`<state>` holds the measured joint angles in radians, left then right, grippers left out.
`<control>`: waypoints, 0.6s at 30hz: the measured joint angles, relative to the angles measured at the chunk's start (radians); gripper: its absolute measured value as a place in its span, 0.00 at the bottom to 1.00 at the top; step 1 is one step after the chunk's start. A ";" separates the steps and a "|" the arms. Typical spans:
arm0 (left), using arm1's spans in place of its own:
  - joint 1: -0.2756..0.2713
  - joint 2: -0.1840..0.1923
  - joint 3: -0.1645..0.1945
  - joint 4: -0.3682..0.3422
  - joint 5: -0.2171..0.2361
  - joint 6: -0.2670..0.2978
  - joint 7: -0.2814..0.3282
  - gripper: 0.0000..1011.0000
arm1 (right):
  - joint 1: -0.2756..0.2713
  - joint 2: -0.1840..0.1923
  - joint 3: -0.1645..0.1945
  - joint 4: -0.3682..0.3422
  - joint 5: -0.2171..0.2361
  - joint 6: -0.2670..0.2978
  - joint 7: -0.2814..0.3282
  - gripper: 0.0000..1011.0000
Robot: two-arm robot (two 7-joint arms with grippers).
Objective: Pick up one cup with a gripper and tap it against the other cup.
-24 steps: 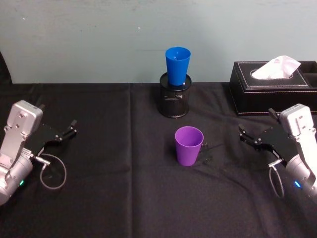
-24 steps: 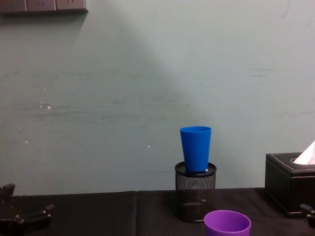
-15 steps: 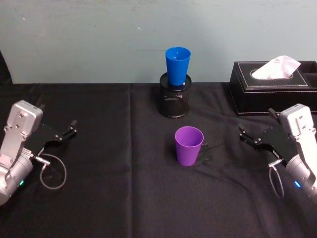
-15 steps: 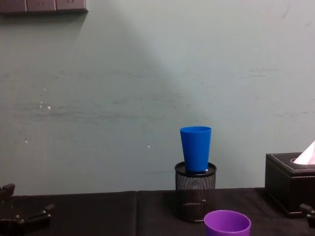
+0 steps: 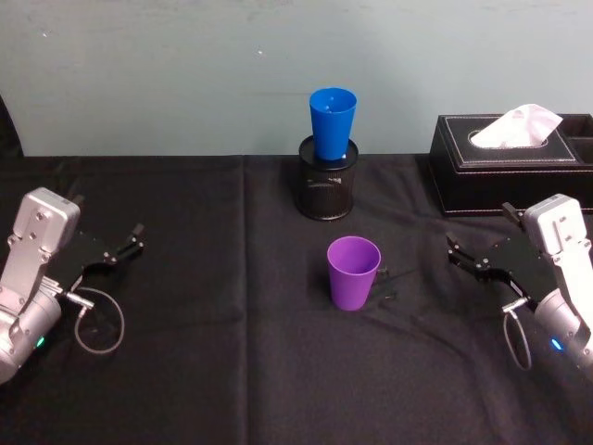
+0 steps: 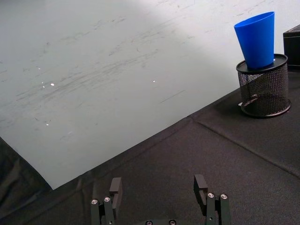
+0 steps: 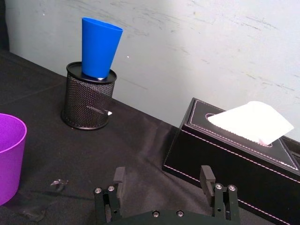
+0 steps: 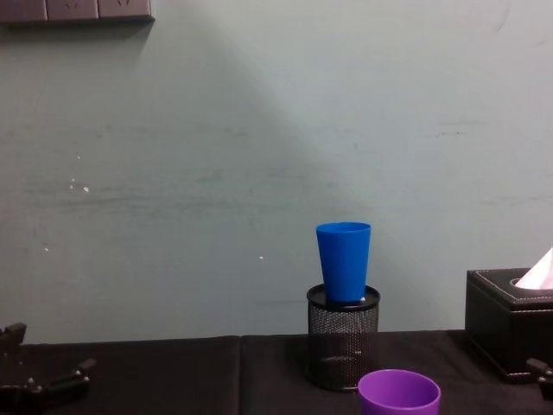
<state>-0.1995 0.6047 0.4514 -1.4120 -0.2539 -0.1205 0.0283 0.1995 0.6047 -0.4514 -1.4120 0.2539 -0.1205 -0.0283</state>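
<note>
I need to grab the purple cup by its sides next with my right gripper, so that I can tap it against the blue cup (image 8: 344,261) (image 7: 99,47).
A purple cup (image 5: 353,273) stands upright on the black cloth near the table's middle; its rim shows low in the chest view (image 8: 399,393) and its side in the right wrist view (image 7: 8,157). Behind it, the blue cup (image 5: 332,122) stands upright on the closed top of a black wire-mesh pot (image 5: 327,186), also in the chest view (image 8: 343,260). My left gripper (image 5: 130,245) rests open at the table's left, far from both cups. At the right, my right gripper (image 5: 462,258) is open and apart from the purple cup, with nothing between its fingers.
A black tissue box (image 5: 508,162) with a white tissue stands at the back right, just behind my right arm. A pale wall closes the back of the table. Black cloth lies bare between my left gripper and the purple cup, but a small clear scrap lies on it just right of the cup.
</note>
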 joint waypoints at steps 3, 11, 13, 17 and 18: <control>0.000 0.000 0.000 0.000 0.000 0.000 0.000 0.99 | 0.000 0.000 0.000 0.000 0.000 0.000 0.000 0.99; 0.000 0.000 0.000 0.000 0.000 0.000 0.000 0.99 | 0.001 -0.002 0.009 -0.003 0.000 -0.009 0.010 0.99; 0.000 0.000 0.000 0.000 0.000 0.000 0.000 0.99 | 0.001 -0.002 0.015 -0.011 -0.001 -0.015 0.016 0.99; 0.000 0.000 0.000 0.000 0.000 0.000 0.000 0.99 | -0.010 0.005 0.034 -0.038 0.012 -0.034 0.043 0.99; 0.000 0.000 0.000 0.000 0.000 0.000 0.000 0.99 | -0.018 0.010 0.042 -0.050 0.024 -0.044 0.062 0.99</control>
<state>-0.1996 0.6047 0.4514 -1.4120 -0.2539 -0.1205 0.0283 0.1815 0.6149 -0.4089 -1.4623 0.2779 -0.1645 0.0337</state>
